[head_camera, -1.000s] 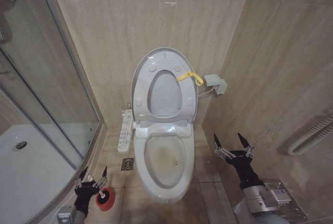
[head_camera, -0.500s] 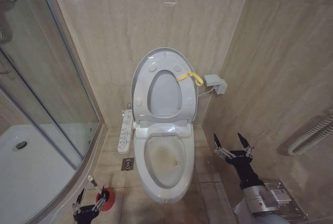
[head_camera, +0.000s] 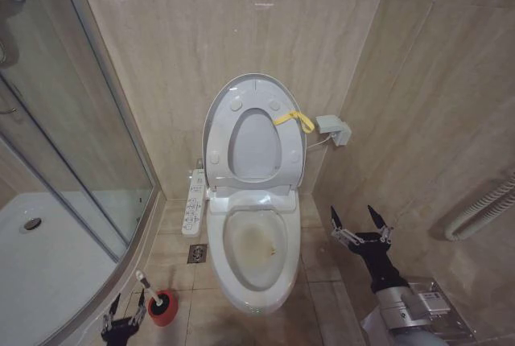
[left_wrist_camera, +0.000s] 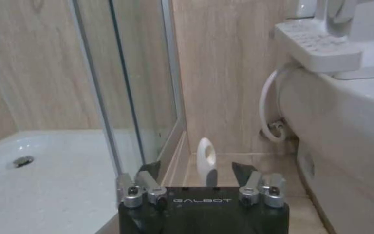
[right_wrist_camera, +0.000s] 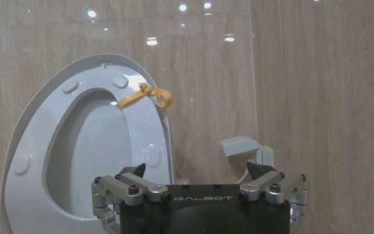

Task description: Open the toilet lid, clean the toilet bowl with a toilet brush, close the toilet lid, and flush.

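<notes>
To clean the toilet bowl, my left gripper next needs to grab the white handle sticking out, since the red holder closes around the head of the toilet brush.
The toilet lid [head_camera: 254,83] stands upright against the wall, and a yellow strap [head_camera: 294,118] hangs at its right edge. Below it, the toilet bowl [head_camera: 259,243] lies uncovered with a yellowish-brown stain inside. The toilet brush [head_camera: 146,285] leans in its red holder [head_camera: 164,310] on the floor to the left of the bowl. My left gripper [head_camera: 122,315] is open just short of the brush, at the view's bottom edge. In the left wrist view the white handle tip [left_wrist_camera: 205,157] shows between the open fingers of that gripper [left_wrist_camera: 196,171]. My right gripper [head_camera: 360,222] hangs open to the right of the bowl, facing the lid [right_wrist_camera: 50,122].
A glass shower screen [head_camera: 72,121] and white shower tray [head_camera: 40,273] fill the left side. A white button panel [head_camera: 194,201] sits beside the toilet, above a floor drain [head_camera: 197,253]. A small white box [head_camera: 332,129] and a ribbed hose [head_camera: 483,205] are on the right wall.
My left gripper has drawn back from over the red holder toward the view's bottom edge, uncovering the brush handle. The right arm has not moved.
</notes>
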`<state>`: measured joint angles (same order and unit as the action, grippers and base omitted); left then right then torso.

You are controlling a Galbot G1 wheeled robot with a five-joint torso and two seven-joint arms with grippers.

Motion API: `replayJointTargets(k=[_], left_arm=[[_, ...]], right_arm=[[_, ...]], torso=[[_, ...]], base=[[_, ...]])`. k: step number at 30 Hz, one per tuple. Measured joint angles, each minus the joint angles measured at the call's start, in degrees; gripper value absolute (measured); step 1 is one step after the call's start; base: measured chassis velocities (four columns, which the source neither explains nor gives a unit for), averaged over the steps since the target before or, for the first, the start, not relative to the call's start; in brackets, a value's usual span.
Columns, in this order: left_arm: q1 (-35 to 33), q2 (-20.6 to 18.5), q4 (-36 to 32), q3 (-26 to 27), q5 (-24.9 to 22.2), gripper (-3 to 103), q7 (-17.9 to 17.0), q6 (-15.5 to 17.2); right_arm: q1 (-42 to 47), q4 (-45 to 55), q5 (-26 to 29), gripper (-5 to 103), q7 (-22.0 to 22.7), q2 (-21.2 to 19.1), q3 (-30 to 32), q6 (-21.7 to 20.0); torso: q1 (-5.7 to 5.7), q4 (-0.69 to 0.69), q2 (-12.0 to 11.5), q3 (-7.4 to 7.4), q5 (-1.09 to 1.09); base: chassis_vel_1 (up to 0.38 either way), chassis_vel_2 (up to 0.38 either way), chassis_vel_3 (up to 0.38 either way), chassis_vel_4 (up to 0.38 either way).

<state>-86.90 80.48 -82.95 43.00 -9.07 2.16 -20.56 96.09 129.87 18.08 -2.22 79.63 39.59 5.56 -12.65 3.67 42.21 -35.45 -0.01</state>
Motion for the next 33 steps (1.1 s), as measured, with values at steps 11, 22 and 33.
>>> replayJointTargets(k=[11,22,33], left_arm=[[9.1,-2.8,13.3,-1.3,-0.5,84,2.7,-3.1],[13.7,-4.2,19.1,-2.8,-0.4,68,3.6,-4.0],[13.4,-4.0,19.2,-2.4,-0.1,51,5.6,-6.4]], right_arm=[[0.0,0.0,0.0,100,0.0,0.0,0.0,0.0],[0.0,0.0,0.0,100,0.0,0.0,0.0,0.0],[0.0,0.0,0.0,100,0.0,0.0,0.0,0.0]], torso=[[0.00,-0.01,0.0,0.00,0.00],[0.00,-0.01,0.0,0.00,0.01],[0.01,-0.01,0.0,0.00,0.01]], base=[[0.000,0.000,0.000,0.000],[0.000,0.000,0.000,0.000],[0.000,0.000,0.000,0.000]])
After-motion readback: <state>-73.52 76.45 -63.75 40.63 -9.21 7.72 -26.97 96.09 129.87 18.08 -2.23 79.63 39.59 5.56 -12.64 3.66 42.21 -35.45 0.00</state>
